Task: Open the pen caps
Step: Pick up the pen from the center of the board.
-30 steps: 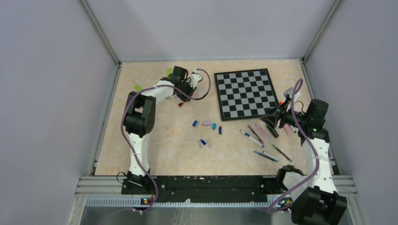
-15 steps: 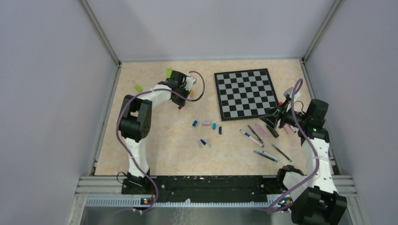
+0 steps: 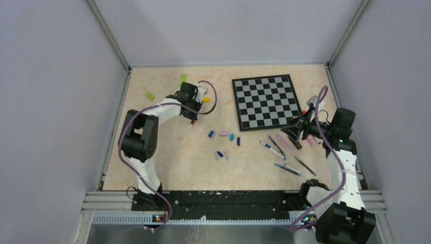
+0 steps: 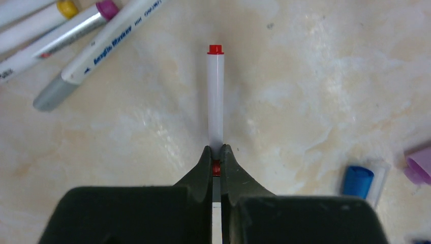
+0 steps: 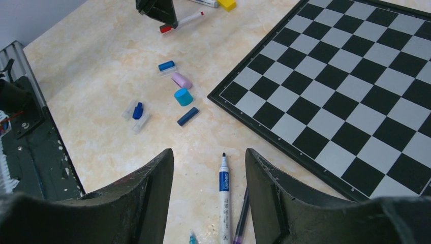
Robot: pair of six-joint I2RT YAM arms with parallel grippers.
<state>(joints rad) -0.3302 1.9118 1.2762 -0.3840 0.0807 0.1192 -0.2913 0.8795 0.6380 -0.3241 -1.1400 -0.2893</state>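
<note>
The white pen needs to be grabbed by its white body (image 5: 190, 19) with my right gripper, so the red cap stays free for my left gripper to open.
My left gripper (image 4: 216, 156) is shut on a white pen (image 4: 215, 96) with red ends. It pinches the near end, where a red piece shows between the fingertips. The same pen (image 5: 184, 21) is held just above the table by that gripper (image 3: 192, 118). Several loose pen caps lie mid-table: blue (image 3: 211, 133), pink (image 3: 223, 134), teal (image 3: 232, 137), dark blue (image 3: 238, 141). My right gripper (image 5: 209, 157) hangs open above an uncapped blue-labelled pen (image 5: 224, 198), touching nothing. More pens (image 3: 277, 147) lie below the board.
A chessboard (image 3: 264, 101) lies at the back right. Green blocks (image 3: 150, 95) and a yellow block (image 3: 206, 99) sit near the left arm. Capped pens with yellow, purple and grey ends (image 4: 76, 30) lie beside the left gripper. Walls close in the table's left, back and right.
The left gripper has closed onto the red-ended pen, and its arm has shifted slightly left and towards the near edge. The right arm has not moved.
</note>
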